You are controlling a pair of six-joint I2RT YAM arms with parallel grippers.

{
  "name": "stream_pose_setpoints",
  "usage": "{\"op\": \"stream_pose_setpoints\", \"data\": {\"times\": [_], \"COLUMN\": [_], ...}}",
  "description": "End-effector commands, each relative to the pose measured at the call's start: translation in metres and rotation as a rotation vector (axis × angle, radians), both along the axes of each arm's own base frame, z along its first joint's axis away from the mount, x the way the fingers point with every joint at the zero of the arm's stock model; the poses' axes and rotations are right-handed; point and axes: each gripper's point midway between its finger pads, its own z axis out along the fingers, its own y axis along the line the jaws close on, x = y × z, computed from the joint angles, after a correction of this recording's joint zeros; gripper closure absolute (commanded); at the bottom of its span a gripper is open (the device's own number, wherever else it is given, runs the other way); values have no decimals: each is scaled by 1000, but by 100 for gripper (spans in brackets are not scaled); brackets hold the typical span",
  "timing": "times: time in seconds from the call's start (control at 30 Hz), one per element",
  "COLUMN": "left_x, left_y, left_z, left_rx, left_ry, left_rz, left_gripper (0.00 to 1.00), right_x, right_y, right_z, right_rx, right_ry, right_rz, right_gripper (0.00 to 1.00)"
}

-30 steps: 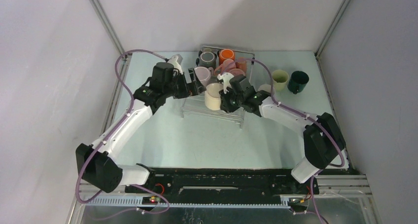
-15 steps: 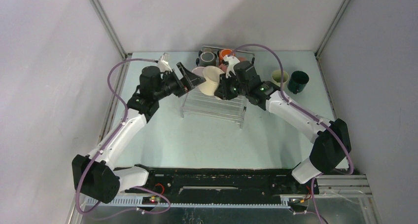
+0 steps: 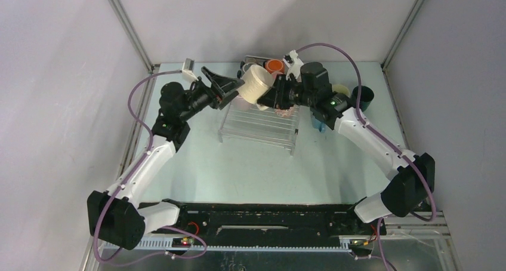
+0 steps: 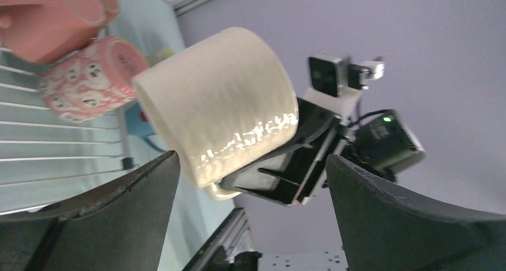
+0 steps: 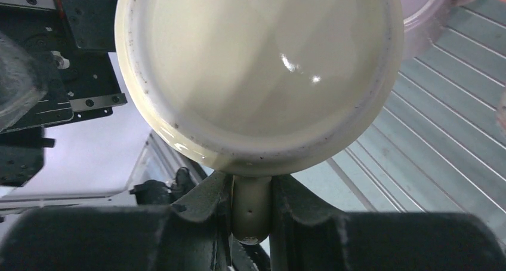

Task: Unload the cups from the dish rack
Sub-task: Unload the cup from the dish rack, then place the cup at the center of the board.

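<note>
My left gripper should grab the cream cup by its rim (image 3: 255, 67), away from the held handle, so that it can set the cup upright off the rack (image 3: 258, 126).
My right gripper (image 3: 270, 95) is shut on the handle of a cream cup (image 3: 253, 84) and holds it on its side in the air above the dish rack (image 3: 258, 126). In the right wrist view the handle (image 5: 250, 206) sits pinched between the two fingers, with the cup's base (image 5: 262, 62) facing the camera. My left gripper (image 3: 229, 91) stands wide open just left of the cup, its fingers (image 4: 149, 184) apart from the cream cup (image 4: 221, 104). On the rack's far end lie an orange cup (image 3: 274, 64), a speckled pink cup (image 4: 89, 83) and a pink cup (image 4: 48, 14).
A pale green cup (image 3: 341, 91) and a dark teal cup (image 3: 363, 95) stand on the table right of the rack, partly behind my right arm. Something blue (image 3: 317, 123) shows under that arm. A lilac cup (image 5: 426, 14) lies beside the held one. Enclosure walls stand close behind.
The right gripper has lifted the cream cup off the rack and carried it up and back, turning it onto its side. The left gripper has risen, staying open.
</note>
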Motion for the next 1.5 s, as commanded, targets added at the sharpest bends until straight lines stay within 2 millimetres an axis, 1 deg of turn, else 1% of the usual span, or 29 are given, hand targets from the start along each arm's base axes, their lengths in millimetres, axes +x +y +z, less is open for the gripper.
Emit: {"op": "stream_pose_setpoints", "data": {"times": [0.0,0.13,0.33,0.47,0.7,0.9,1.1,1.17,1.2,1.3,1.33,1.37,1.4,1.47], "left_x": [-10,-14,-20,-25,-29,-28,-29,-29,-28,-28,-28,-27,-26,-25], "left_y": [-6,-10,-14,-21,-30,-36,-41,-42,-42,-42,-42,-42,-42,-42], "left_z": [36,50,68,79,92,100,103,104,103,105,106,106,106,107], "left_rx": [-140,-213,-279,-319,-359,-381,-383,-380,-377,-371,-365,-355,-342,-312], "left_ry": [-75,-82,-99,-108,-128,-146,-156,-163,-165,-177,-183,-185,-191,-201], "left_rz": [-68,-114,-152,-189,-226,-249,-264,-267,-266,-261,-258,-253,-247,-234], "left_gripper": [3,7,13,21,36,54,84,96,99,100,100,100,100,100], "right_x": [-15,-21,-29,-37,-43,-48,-48,-47,-47,-45,-44,-43,-41,-40], "right_y": [6,6,8,10,9,7,6,6,6,5,5,4,3,1], "right_z": [98,108,115,116,116,113,108,106,105,99,96,94,91,86], "right_rx": [261,336,427,478,546,589,597,593,588,563,552,542,530,504], "right_ry": [-163,-148,-110,-81,-39,-4,17,19,20,24,25,25,28,23], "right_rz": [89,129,192,239,274,290,281,275,272,248,242,231,218,192], "right_gripper": [100,100,100,100,100,100,100,100,100,100,96,86,73,52]}}
